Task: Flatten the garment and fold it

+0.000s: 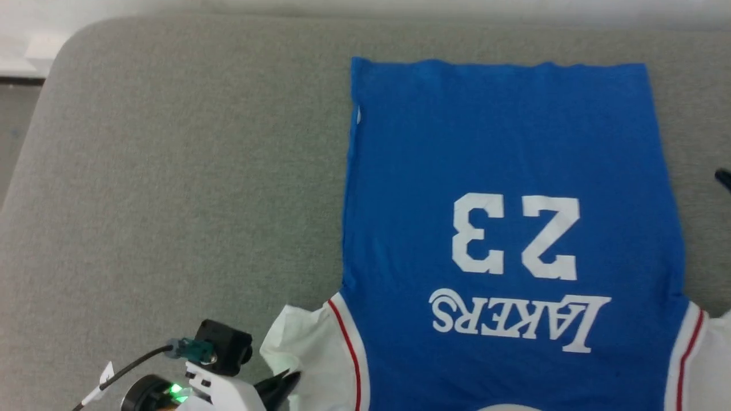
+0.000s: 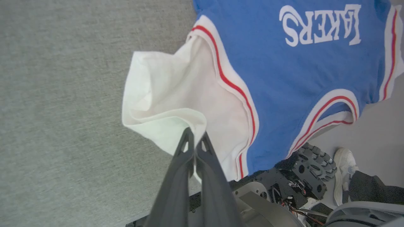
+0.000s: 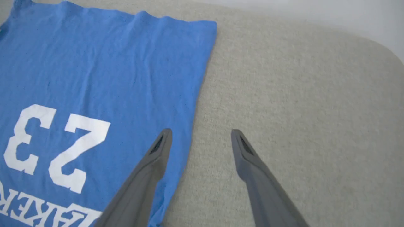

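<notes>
The blue jersey already lies flat for folding, so my right gripper will next grab its right hem corner, across from the small white tag [image 1: 358, 65] [image 3: 15, 7], and bring it toward the collar end.
The garment [image 1: 514, 160] is a bright blue jersey lying flat on the grey surface, with its white "23" and "LAKERS" print upside down to me and its hem at the far side. Its white left sleeve [image 2: 176, 91], edged with a thin red stripe, is crumpled and folded over. My left gripper [image 2: 195, 137] is shut on that sleeve's rolled edge, and it also appears low in the head view [image 1: 282, 382]. My right gripper [image 3: 201, 135] stands open over the garment's [image 3: 94, 78] right side edge, one finger above the cloth and one above bare surface.
The grey padded surface [image 1: 171, 200] stretches wide to the left of the garment and ends in a rounded far-left corner. Past the near edge, the left wrist view shows my base [image 2: 303, 170] and a white shoe [image 2: 343, 167] on the floor.
</notes>
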Available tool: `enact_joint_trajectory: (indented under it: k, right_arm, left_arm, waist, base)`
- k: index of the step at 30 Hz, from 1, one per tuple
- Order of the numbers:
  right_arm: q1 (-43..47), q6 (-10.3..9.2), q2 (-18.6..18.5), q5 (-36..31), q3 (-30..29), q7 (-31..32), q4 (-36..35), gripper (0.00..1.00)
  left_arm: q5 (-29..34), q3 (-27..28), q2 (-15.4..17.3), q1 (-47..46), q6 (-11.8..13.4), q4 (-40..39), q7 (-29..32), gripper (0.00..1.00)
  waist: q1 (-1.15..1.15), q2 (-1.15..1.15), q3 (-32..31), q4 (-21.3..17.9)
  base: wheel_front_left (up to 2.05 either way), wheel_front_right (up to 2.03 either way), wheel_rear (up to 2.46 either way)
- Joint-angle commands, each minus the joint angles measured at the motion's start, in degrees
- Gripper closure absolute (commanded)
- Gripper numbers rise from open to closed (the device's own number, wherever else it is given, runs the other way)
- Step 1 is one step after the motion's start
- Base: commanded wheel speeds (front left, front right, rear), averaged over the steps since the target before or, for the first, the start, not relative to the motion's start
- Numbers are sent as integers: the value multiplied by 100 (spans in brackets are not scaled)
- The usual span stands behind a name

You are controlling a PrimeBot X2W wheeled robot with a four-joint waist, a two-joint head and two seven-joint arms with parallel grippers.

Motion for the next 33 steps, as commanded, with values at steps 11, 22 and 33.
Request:
enact_joint_trajectory:
  k: [11,22,33]
  right_arm:
    - [-2298,-11,-232,-342,448,855,1230,0]
    - [-3444,-11,-299,-1220,364,686,2808,0]
    - [-3039,-11,-308,-1224,644,388,3494,100]
  left_arm:
    - [496,-569,-477,-526,13,-427,-193,100]
    - [661,-955,-831,-774,-113,-184,-473,100]
    - [657,-833,-799,-817,-81,82,-646,100]
  waist:
    - [-1,0,1606,1192]
    - [-1,0,1864,1633]
    - [-1,0,1526,1361]
  base:
    - [0,0,0]
    - [0,0,0]
    - [0,0,0]
